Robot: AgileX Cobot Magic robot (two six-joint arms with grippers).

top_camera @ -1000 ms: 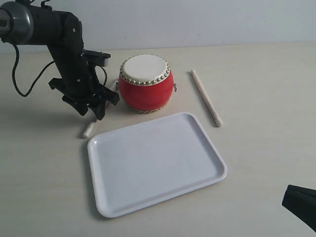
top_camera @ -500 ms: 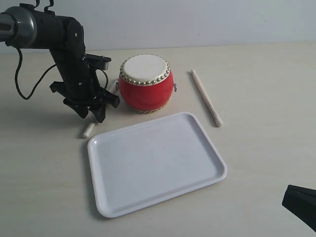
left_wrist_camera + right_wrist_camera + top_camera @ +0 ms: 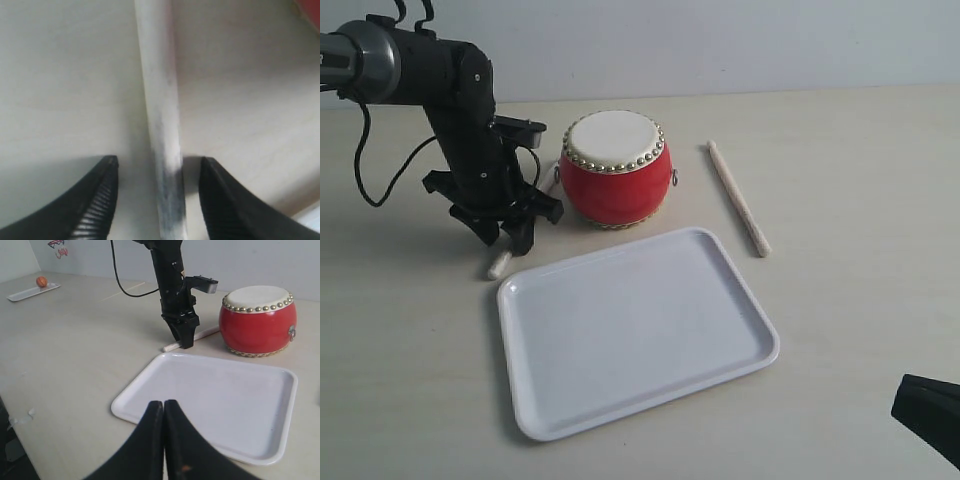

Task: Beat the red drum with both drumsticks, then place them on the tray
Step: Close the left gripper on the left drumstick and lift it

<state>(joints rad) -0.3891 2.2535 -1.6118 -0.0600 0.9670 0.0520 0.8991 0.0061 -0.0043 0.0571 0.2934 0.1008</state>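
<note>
The fingers of my left gripper are low on both sides of the drumstick and would catch it now, so it is time to close.
The red drum stands behind the white tray. One drumstick lies on the table right of the drum. The other drumstick lies left of the drum, mostly hidden under my left gripper. That gripper is lowered over it and open, a finger on each side, with gaps to the stick. My right gripper is shut with nothing in it, near the tray's front edge; only a dark part shows at the exterior view's lower right.
A black cable loops from the left arm over the table. In the right wrist view a small white tray with an orange ball sits far off near the wall.
The left arm has sunk a little lower over the drumstick left of the drum. Drum, tray, right drumstick and right gripper have not moved.
</note>
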